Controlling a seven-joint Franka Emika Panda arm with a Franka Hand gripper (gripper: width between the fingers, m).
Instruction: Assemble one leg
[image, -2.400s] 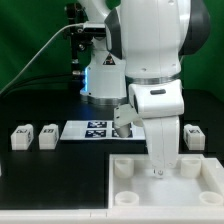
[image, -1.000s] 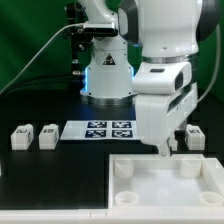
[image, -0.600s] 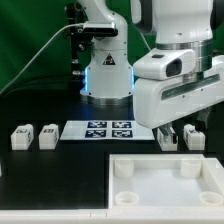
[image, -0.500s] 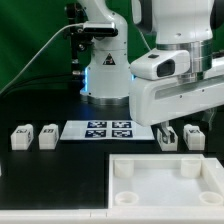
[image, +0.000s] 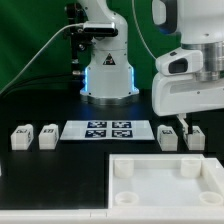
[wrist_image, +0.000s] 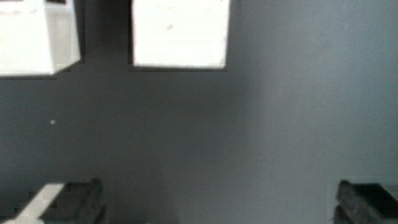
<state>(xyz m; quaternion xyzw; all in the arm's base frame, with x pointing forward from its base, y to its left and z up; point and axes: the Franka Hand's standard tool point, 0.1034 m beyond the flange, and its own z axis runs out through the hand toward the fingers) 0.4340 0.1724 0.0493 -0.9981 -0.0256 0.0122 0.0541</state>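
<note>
The gripper grips the leg by its square marker-bearing body (image: 196, 139) (wrist_image: 180, 35) next, to assemble one leg onto the white tray-like part.
Four small white legs lie on the black table. Two are at the exterior view's left (image: 20, 137) (image: 46, 136) and two at its right (image: 168, 137) (image: 196, 137). My gripper (image: 184, 124) hangs near the two right legs, with its fingers over bare table. It is open and empty. In the wrist view the two fingers (wrist_image: 68, 203) (wrist_image: 370, 200) stand wide apart over bare table. Two white legs (wrist_image: 32, 38) (wrist_image: 182, 32) show ahead of them, apart from the fingers. The gripper (wrist_image: 217, 205) holds nothing.
The large white tray-like part with corner sockets (image: 165, 190) lies at the front. The marker board (image: 108, 130) lies mid-table between the leg pairs. The arm's base (image: 105, 70) stands behind it, before a green backdrop.
The arm has swung from over the tray-like part toward the exterior view's right and back. The gripper now hangs near the two right legs. No part has moved.
</note>
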